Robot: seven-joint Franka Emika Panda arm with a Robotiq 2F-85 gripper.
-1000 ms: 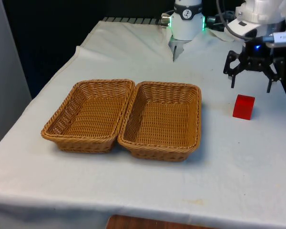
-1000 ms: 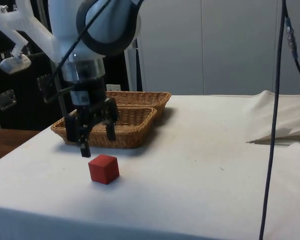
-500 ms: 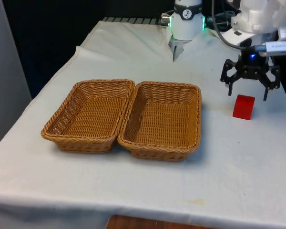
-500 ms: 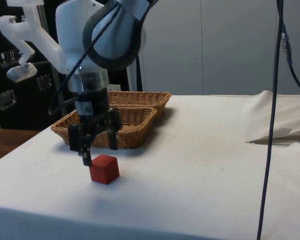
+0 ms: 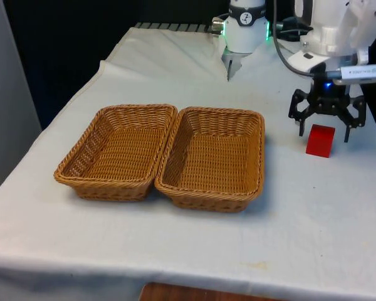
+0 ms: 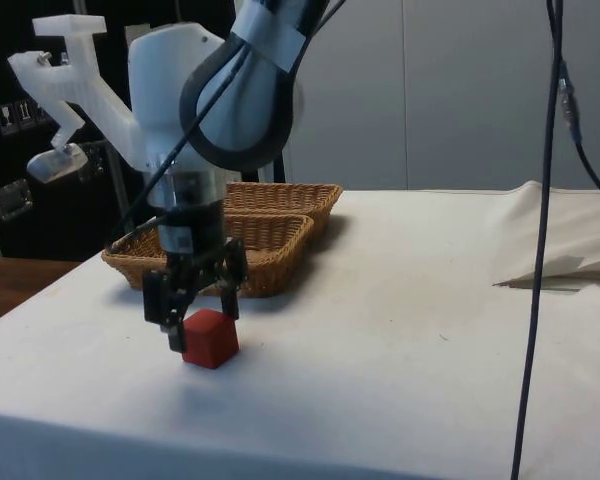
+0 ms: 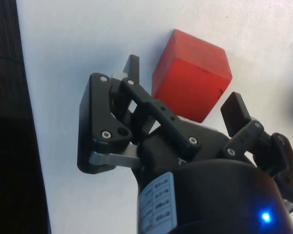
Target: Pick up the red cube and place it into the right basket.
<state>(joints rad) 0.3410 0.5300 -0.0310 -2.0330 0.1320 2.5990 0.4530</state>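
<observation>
I will pick up the red cube (image 5: pixel 320 140) next with my gripper, by its two opposite sides. Then it can go into the wicker basket (image 5: pixel 118 153).
The red cube (image 5: pixel 320 140) rests on the white cloth at the front view's right, beyond the baskets. My gripper (image 5: pixel 324 133) is open and low over it, one finger on each side of the cube (image 6: pixel 210 337) without touching. In the wrist view the cube (image 7: pixel 190 81) lies between the two black fingers (image 7: pixel 132 68). The right basket (image 5: pixel 215 158) stands at the table's middle, nothing inside. In the side view the gripper (image 6: pixel 201 328) straddles the cube, in front of the baskets (image 6: pixel 245 240).
A second wicker basket (image 5: pixel 118 150) sits against the right one on the front view's left. A black cable (image 6: pixel 540 250) hangs down at the side view's right. The cloth is rumpled at the far end (image 6: pixel 555 240).
The gripper has come straight down, from above the cube to straddling it. The cube has not moved.
</observation>
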